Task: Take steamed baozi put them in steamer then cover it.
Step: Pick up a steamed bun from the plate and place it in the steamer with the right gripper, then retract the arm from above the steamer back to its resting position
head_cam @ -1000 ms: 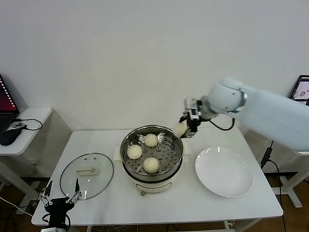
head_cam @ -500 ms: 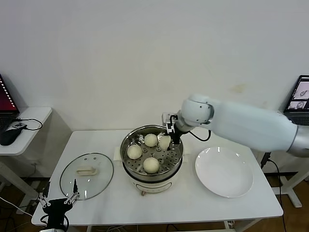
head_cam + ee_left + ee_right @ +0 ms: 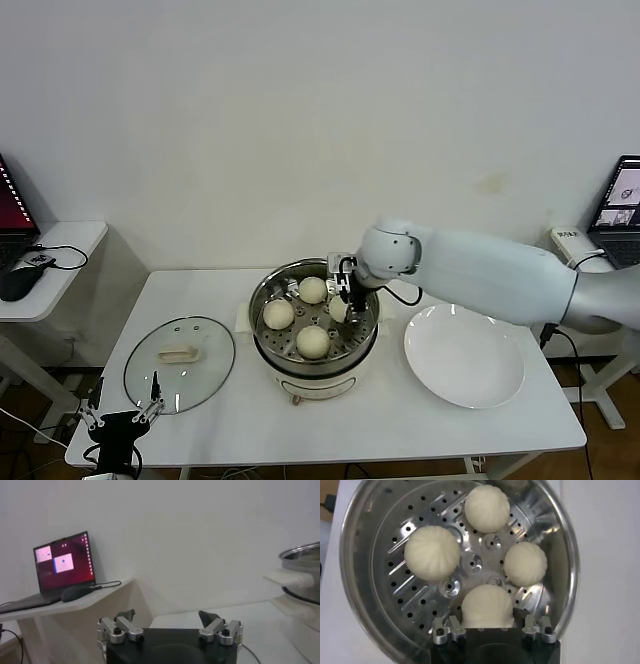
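I need to open my right gripper now. The baozi it is holding is low over the perforated tray inside the pot in the right wrist view.
The steamer (image 3: 258, 312) stands mid-table with three baozi (image 3: 313, 290) (image 3: 279, 314) (image 3: 313, 342) lying on its perforated tray (image 3: 472, 562). My right gripper (image 3: 344, 300) reaches down inside the pot on its right side, shut on a fourth baozi (image 3: 487, 606). In the right wrist view that bun sits between the two fingers (image 3: 452, 625), low over the tray; whether it rests on the tray is unclear. The other buns (image 3: 487, 508) (image 3: 432, 553) (image 3: 525, 564) lie apart from it. My left gripper (image 3: 122, 412) hangs open and idle off the table's front left corner.
The glass lid (image 3: 180, 362) with its cream handle lies flat on the table left of the steamer. A white plate (image 3: 464, 355) with nothing on it lies to the right. A side table (image 3: 60, 240) with a laptop (image 3: 62, 562) stands at far left.
My right arm has swung left from beside the steamer's right rim and come down into the pot, carrying the baozi. The left arm has not moved.
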`<move>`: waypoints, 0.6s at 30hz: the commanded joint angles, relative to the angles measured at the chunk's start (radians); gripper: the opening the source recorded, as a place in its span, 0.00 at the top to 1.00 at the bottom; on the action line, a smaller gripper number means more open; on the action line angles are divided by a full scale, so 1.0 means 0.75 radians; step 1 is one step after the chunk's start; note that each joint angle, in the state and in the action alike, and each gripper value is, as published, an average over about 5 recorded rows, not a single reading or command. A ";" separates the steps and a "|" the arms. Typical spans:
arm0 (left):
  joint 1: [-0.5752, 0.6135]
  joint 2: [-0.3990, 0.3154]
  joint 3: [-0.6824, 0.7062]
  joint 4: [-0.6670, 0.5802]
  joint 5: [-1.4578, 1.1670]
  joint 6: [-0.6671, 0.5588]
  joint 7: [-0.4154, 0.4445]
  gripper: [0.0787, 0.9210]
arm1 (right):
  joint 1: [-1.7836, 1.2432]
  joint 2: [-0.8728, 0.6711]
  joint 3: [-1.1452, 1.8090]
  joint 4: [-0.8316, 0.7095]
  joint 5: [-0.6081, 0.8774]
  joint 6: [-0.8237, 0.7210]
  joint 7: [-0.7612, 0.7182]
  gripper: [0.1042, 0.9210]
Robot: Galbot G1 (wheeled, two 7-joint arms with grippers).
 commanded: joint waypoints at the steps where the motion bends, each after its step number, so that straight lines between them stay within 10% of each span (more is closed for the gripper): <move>1: -0.002 -0.002 0.001 0.001 0.000 0.000 0.000 0.12 | -0.035 0.019 -0.002 -0.029 -0.028 -0.005 0.007 0.35; 18: -0.019 0.000 -0.002 0.001 -0.008 0.001 0.000 0.12 | 0.032 -0.236 0.202 0.239 0.134 -0.012 0.105 0.12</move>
